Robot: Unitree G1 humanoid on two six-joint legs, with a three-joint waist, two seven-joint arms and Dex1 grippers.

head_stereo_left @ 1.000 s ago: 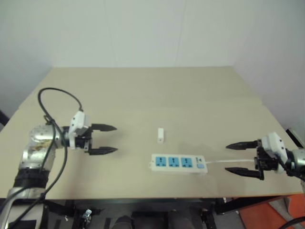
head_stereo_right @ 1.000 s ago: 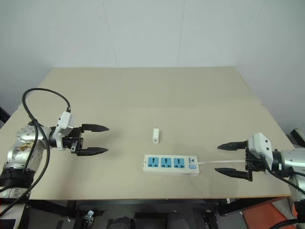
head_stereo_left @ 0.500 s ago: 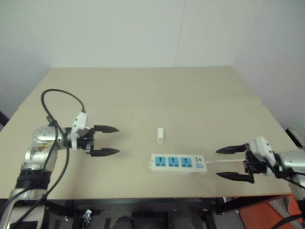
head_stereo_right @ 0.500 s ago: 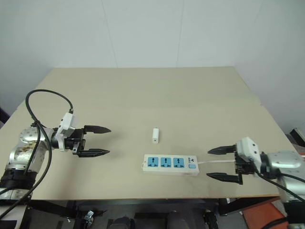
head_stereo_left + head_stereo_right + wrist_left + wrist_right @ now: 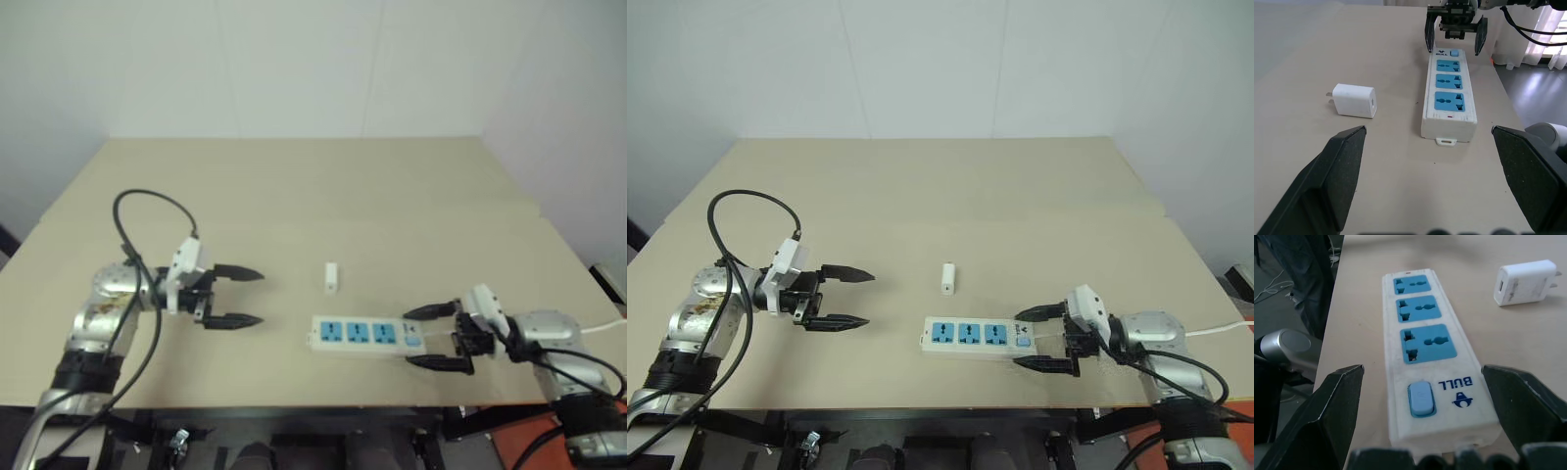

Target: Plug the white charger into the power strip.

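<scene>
The left gripper will next grab the white charger by the flat sides of its body [image 5: 331,278] [image 5: 1354,100], because metal prongs stick out of one end of the charger, and this is to plug it in.
The white charger [image 5: 331,278] lies flat on the tan table, just behind the power strip [image 5: 367,335], a white bar with three blue sockets and a blue switch at its right end. My right gripper [image 5: 409,338] is open, one black finger on each side of the strip's switch end [image 5: 1421,399], low over the table. My left gripper [image 5: 257,298] is open and empty, left of the charger [image 5: 1354,100] and pointing toward it and the strip [image 5: 1449,95]. The left wrist view looks past the strip to the right gripper [image 5: 1455,34] at its far end.
The table [image 5: 294,186] stretches wide behind the charger, with a white wall beyond it. Its front edge runs close below the strip. A thin white cable [image 5: 602,328] trails off to the right past my right arm. A black cable [image 5: 147,201] loops above my left wrist.
My right gripper has moved left and lower, from off the strip's right end to around its switch end. My left gripper has edged right toward the charger. Charger and strip lie where they were.
</scene>
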